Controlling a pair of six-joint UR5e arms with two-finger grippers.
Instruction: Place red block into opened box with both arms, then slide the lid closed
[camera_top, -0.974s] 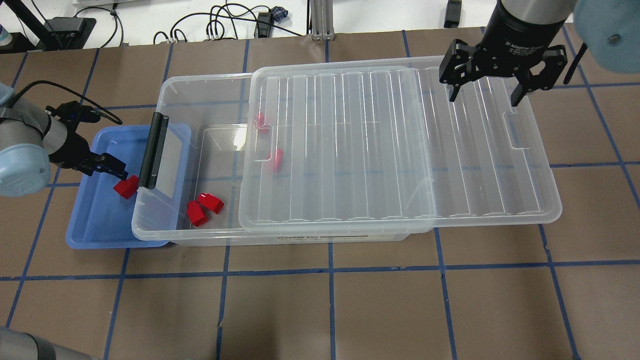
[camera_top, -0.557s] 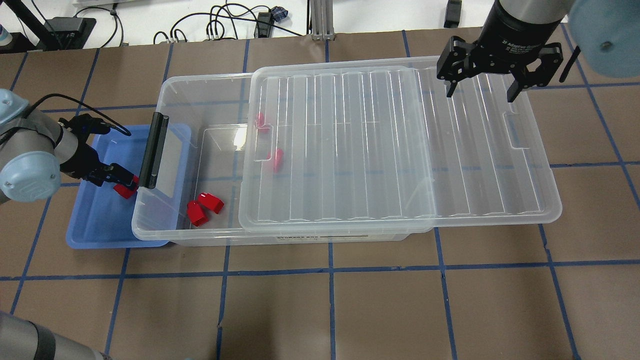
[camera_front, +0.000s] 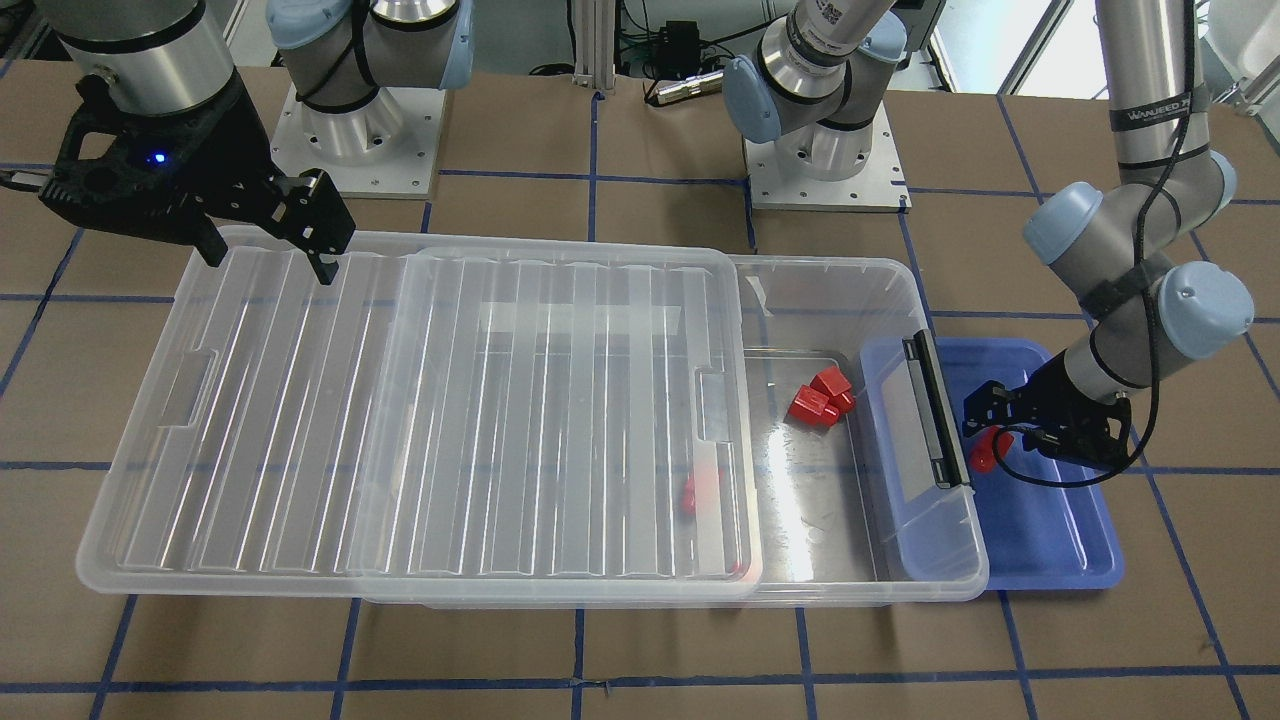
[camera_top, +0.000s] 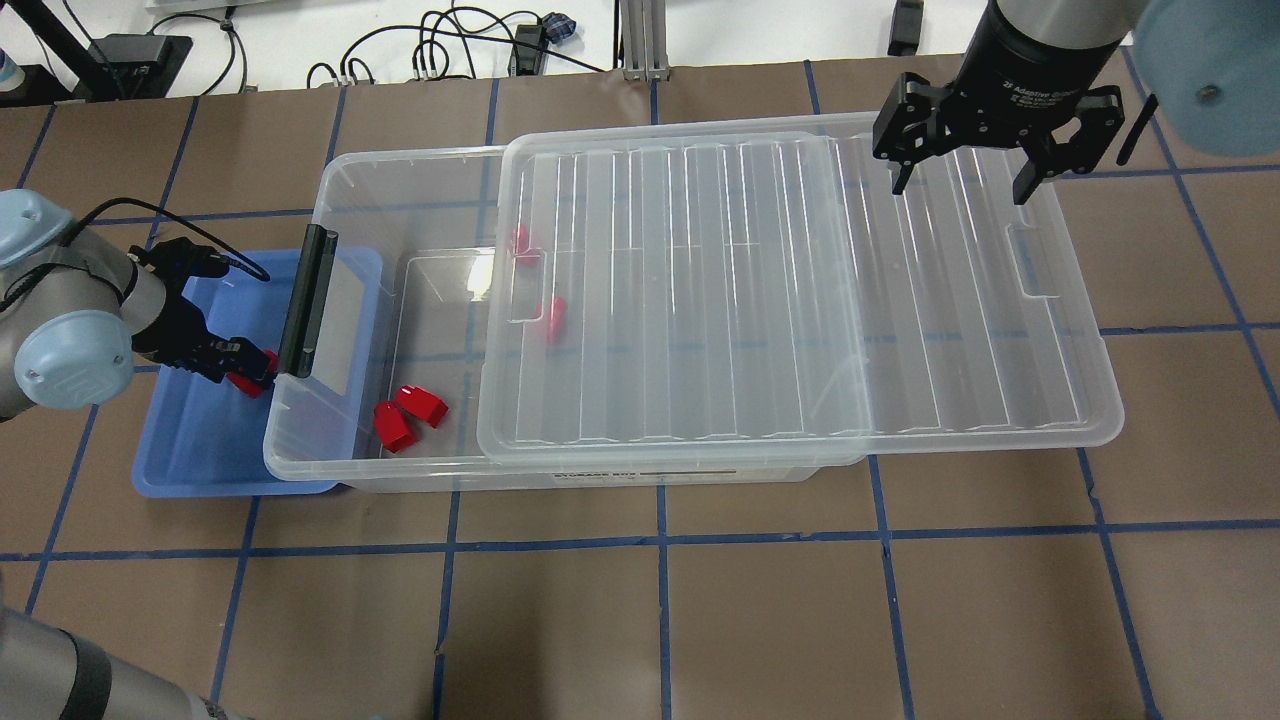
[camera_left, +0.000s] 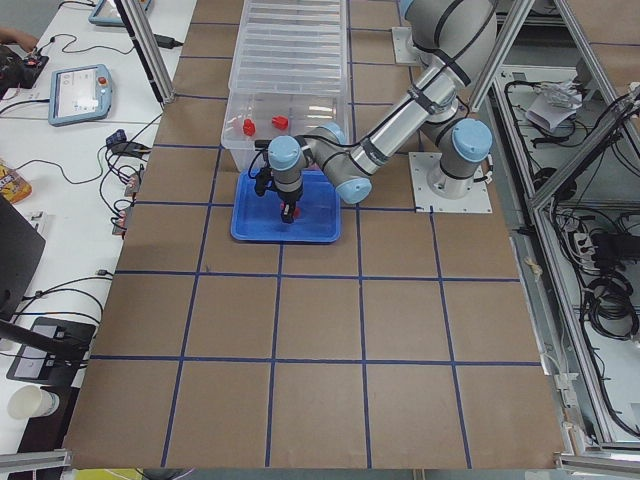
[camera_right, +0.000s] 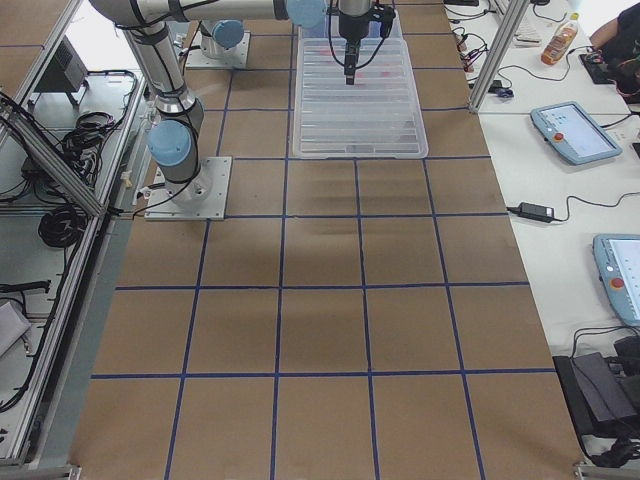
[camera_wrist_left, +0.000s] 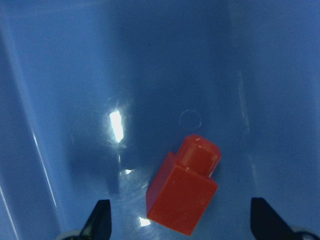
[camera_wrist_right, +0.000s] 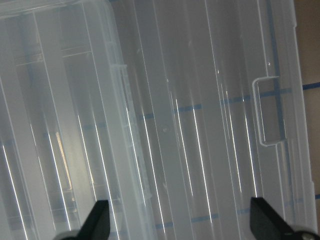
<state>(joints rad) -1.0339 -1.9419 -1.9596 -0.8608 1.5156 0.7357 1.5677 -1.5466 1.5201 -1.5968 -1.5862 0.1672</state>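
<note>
My left gripper grabs the red block by its square body (camera_front: 986, 451) next, to put it into the opened box (camera_front: 804, 492).
A red block (camera_wrist_left: 185, 195) lies on the floor of the blue tray (camera_top: 190, 460). My left gripper (camera_top: 238, 366) is low over it, open, with its fingertips (camera_wrist_left: 100, 220) wide on either side of the block (camera_front: 982, 458). The clear box (camera_top: 400, 160) lies beside the tray, its black latch (camera_top: 308, 300) at the tray end. The ridged lid (camera_top: 800, 300) sits shifted right, leaving the left part of the box uncovered. My right gripper (camera_top: 958, 180) hangs open above the lid's far right corner, holding nothing.
Two more red blocks (camera_top: 408, 415) lie in the uncovered part of the box, and two others (camera_top: 553, 318) show through the lid. The box rim overlaps the blue tray's edge. Cables and gear (camera_top: 450, 45) lie beyond the table's far edge.
My left gripper has moved right and down over the red block in the tray, now partly covering it. My right gripper has drifted slightly toward the far edge.
</note>
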